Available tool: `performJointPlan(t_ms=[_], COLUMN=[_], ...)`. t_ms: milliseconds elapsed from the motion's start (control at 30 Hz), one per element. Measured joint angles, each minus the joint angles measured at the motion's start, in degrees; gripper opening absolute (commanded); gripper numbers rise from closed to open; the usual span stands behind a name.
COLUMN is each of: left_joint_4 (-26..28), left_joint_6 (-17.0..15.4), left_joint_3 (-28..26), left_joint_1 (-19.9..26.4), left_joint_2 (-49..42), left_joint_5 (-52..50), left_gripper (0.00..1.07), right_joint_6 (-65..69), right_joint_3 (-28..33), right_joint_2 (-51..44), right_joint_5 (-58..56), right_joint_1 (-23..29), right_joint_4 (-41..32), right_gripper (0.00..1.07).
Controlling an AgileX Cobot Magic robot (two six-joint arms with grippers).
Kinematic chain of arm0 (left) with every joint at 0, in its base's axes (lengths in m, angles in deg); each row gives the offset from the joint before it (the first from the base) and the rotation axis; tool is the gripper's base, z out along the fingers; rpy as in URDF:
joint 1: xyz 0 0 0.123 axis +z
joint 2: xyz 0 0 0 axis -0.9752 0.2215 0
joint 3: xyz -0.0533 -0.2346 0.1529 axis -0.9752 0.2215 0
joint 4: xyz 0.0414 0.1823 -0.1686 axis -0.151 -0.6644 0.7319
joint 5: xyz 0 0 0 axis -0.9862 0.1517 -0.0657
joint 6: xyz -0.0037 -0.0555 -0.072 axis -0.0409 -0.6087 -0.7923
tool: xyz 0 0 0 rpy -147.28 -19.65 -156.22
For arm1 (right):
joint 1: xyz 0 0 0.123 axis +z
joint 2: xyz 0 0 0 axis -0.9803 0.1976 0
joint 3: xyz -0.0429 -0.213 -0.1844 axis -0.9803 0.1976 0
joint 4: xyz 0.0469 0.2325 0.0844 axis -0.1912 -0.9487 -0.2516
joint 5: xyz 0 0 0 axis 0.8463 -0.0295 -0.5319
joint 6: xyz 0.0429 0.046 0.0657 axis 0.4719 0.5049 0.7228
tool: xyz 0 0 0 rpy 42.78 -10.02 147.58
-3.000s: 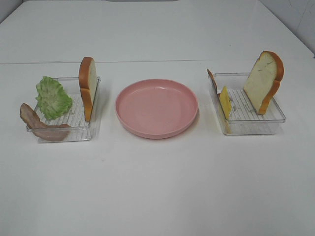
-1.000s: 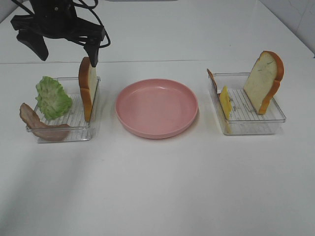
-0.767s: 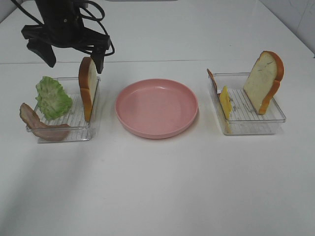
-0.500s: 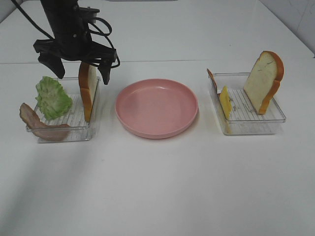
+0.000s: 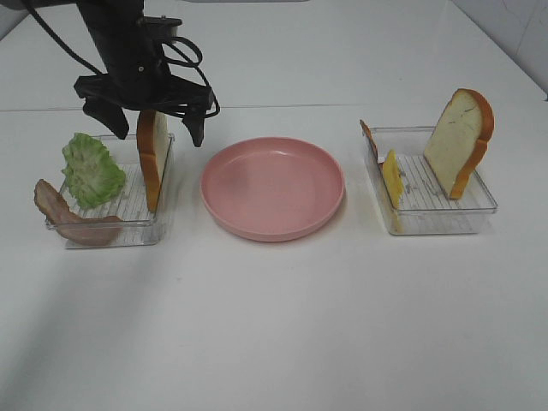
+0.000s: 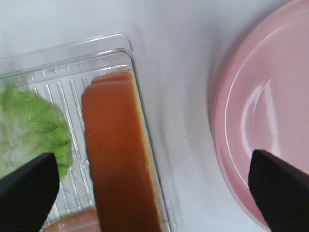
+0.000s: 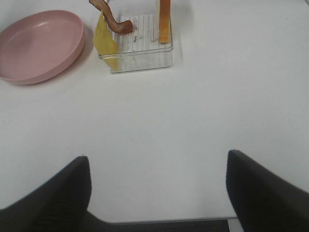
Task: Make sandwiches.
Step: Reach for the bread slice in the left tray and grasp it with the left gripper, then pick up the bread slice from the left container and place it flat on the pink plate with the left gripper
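My left gripper would hold the slice, so it should close now. Its fingers reach down on both sides of the bread slice's upper crust.
A toy bread slice stands on edge in the left clear tray, beside ruffled green lettuce and a brown bacon strip. My left gripper is open just above this slice, one finger on each side. In the left wrist view the slice's crust lies between my open left gripper fingers, with the lettuce beside it. My right gripper is open and empty over bare table. No stacked sandwich shows.
The pink plate sits in the middle, also in the wrist views. The right tray holds a bread slice, yellow cheese and a bacon strip.
My left arm came in from the upper left and dropped toward the left tray's bread slice, its open fingers now straddling the slice's top. Nothing else moved.
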Motion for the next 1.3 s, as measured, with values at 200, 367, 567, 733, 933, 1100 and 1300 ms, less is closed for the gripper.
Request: performJointPlan(t_ms=[200,367,567,733,933,1100,1300], left_joint_4=[0.06,0.06,-0.34,-1.49,-1.49,-1.83,-2.41], left_joint_6=[0.4,1.26,1.03,-1.83,-2.18,-2.41,-2.52], left_joint_3=[0.0,0.0,0.0,0.0,0.0,-0.23,-0.23], left_joint_1=[0.0,0.0,0.0,0.0,0.0,0.0,0.0], left_joint_2=[0.34,0.4,0.46,0.46,0.46,0.29,-2.58], left_joint_5=[0.0,0.0,0.0,0.29,0.63,2.29,4.93], left_gripper=[0.99,0.69,0.2,0.2,0.2,0.0,0.0], right_joint_6=[0.0,0.0,0.0,0.0,0.0,0.0,0.0], right_joint_3=[0.0,0.0,0.0,0.0,0.0,0.0,0.0], right_joint_2=[0.0,0.0,0.0,0.0,0.0,0.0,0.0], right_joint_5=[0.0,0.0,0.0,0.0,0.0,0.0,0.0], right_joint_1=[0.0,0.0,0.0,0.0,0.0,0.0,0.0], right_joint_4=[0.0,0.0,0.0,0.0,0.0,0.0,0.0], right_gripper=[0.75,0.75,0.75,0.75,0.75,0.75,0.75])
